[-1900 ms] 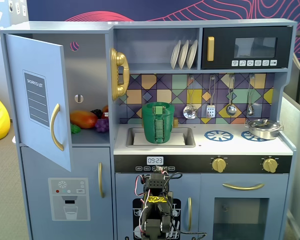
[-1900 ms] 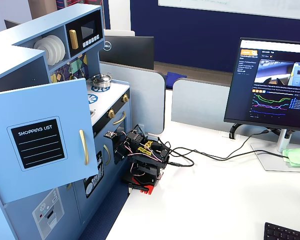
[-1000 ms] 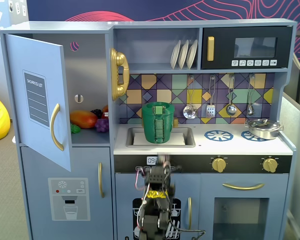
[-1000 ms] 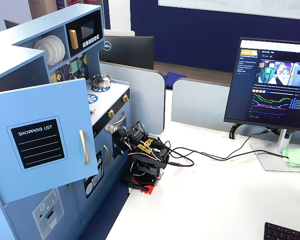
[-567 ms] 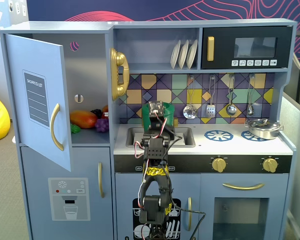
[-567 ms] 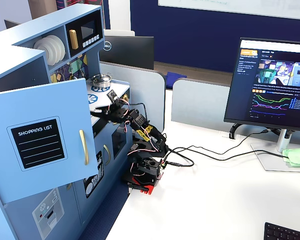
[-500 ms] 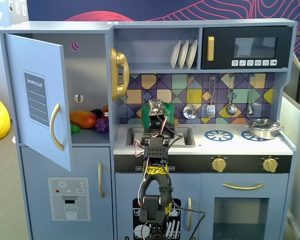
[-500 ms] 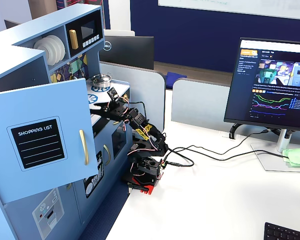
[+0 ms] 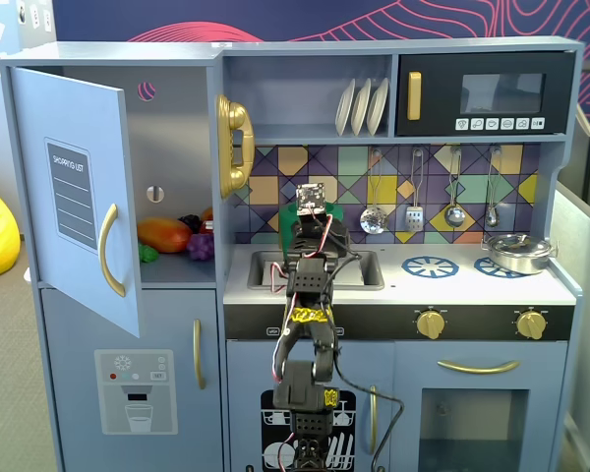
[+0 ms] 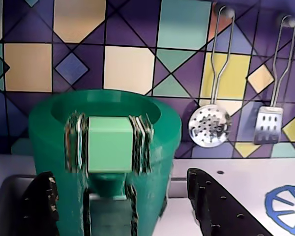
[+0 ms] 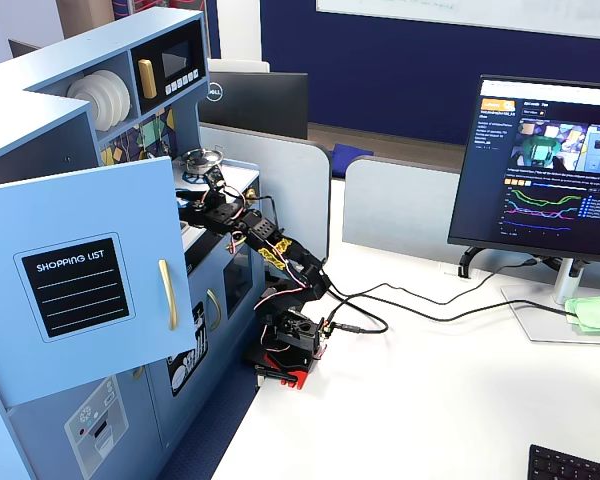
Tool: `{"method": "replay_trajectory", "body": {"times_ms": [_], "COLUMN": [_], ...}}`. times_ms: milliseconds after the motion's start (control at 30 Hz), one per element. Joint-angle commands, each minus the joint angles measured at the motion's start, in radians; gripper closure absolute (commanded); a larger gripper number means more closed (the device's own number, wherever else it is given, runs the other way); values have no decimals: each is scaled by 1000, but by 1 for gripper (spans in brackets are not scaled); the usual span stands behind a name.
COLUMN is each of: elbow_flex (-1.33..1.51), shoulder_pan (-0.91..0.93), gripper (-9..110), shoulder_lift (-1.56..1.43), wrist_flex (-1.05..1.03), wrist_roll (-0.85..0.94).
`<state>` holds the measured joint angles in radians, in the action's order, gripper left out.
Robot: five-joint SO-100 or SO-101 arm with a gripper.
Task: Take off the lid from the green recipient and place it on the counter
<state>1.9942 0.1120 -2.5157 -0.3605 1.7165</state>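
Next, my gripper grabs the lid by its pale green handle, takes it off the green recipient (image 10: 152, 147) and places it on the counter.
The green recipient (image 10: 152, 147) fills the lower left of the wrist view, standing upright in the sink (image 10: 5, 196). A light green ribbed strap (image 10: 108, 145) runs down its front. A darker green oval (image 10: 105, 104) lies inside its top rim, apparently the lid seated in place. My gripper (image 10: 123, 206) is open, with one black finger (image 10: 39, 201) left and one (image 10: 216, 206) right of the recipient. In a fixed view the arm (image 9: 310, 295) hides most of the recipient (image 9: 336, 210).
A steel pot (image 9: 516, 253) sits on the right burner, with a bare burner print (image 9: 430, 265) beside it. A skimmer (image 10: 210, 125) and a spatula (image 10: 269, 124) hang on the tiled wall to the right. The fridge door (image 9: 74, 197) stands open on the left.
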Motion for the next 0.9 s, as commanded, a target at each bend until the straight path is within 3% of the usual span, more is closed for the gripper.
{"method": "replay_trajectory", "body": {"times_ms": [0,867], "elbow_flex": [-124,-333], "shoulder_pan": [0,-64], "gripper": [73,77], "shoulder_lift": [78,337], "wrist_flex": [29,49], "wrist_roll": [-26,-63]}}
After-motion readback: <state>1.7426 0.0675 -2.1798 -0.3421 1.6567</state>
